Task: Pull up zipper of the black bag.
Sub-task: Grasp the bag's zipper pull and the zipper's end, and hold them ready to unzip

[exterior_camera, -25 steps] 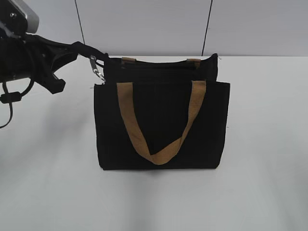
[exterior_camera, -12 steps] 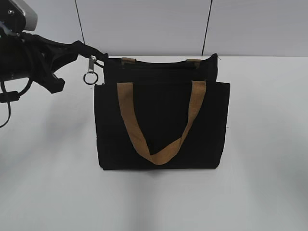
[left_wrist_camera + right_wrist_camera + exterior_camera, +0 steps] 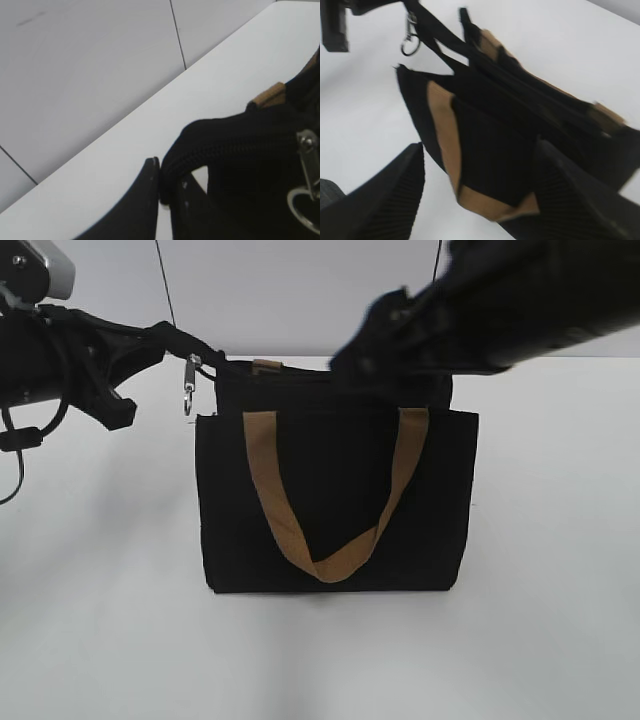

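Note:
I will next grab the silver zipper pull by its ringed tab (image 3: pixel 189 390) with my right gripper. Then I can pull up the zipper of the black bag (image 3: pixel 335 500).
The black bag (image 3: pixel 335 500) stands upright on the white table, a tan strap handle (image 3: pixel 330 562) hanging down its front. My left gripper (image 3: pixel 200 348) is shut on the black fabric end of the zip line (image 3: pixel 167 170) at the bag's top left corner. The silver zipper pull (image 3: pixel 188 390) with a ring hangs just below that end; it also shows in the left wrist view (image 3: pixel 306 165) and the right wrist view (image 3: pixel 410 37). My right gripper (image 3: pixel 365 355) is blurred above the bag's top edge, open and empty (image 3: pixel 480 192), with the bag (image 3: pixel 490 145) seen between its fingers.
The white table (image 3: pixel 560 570) spreads all round the bag. A grey panelled wall (image 3: pixel 300 290) stands behind the table's far edge. The left arm's cable (image 3: pixel 15 455) hangs at the left edge of the exterior view.
My right arm has swept in from the upper right and now hangs over the bag's top. The zipper pull has swung a little. The left gripper keeps its hold.

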Controlling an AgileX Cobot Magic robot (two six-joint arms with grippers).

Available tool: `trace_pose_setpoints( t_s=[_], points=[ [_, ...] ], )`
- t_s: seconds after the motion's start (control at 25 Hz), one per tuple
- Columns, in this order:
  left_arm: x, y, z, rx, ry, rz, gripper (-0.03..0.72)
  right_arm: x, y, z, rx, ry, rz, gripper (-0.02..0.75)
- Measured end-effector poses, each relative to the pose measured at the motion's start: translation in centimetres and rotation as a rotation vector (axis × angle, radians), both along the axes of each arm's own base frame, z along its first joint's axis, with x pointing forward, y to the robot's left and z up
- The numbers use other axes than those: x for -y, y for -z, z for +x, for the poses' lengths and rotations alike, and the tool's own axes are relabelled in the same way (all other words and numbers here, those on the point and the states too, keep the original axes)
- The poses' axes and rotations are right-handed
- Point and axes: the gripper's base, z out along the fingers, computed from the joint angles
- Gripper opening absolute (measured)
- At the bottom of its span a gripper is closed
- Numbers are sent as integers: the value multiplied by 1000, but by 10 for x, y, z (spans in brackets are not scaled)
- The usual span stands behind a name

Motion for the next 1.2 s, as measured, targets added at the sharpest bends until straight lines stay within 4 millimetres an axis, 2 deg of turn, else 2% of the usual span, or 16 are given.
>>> trace_pose_setpoints(
  t_s=[0.2, 0.4, 0.56, 0.76, 1.2],
  points=[
    [2, -2, -1, 15, 19, -23, 22, -63, 8, 18, -11, -70, 42, 371],
    [2, -3, -1, 15, 20, -28, 21, -99, 25, 35, -96, -73, 82, 344],
    [2, -3, -1, 17, 22, -30, 21, -110, 39, 44, -136, -65, 77, 339],
    [3, -3, -1, 21, 26, -34, 20, -116, 54, 51, -172, -35, 87, 281],
    [3, -3, -1, 20, 27, -34, 20, -114, 65, 71, -191, 85, 164, 271]
  ],
)
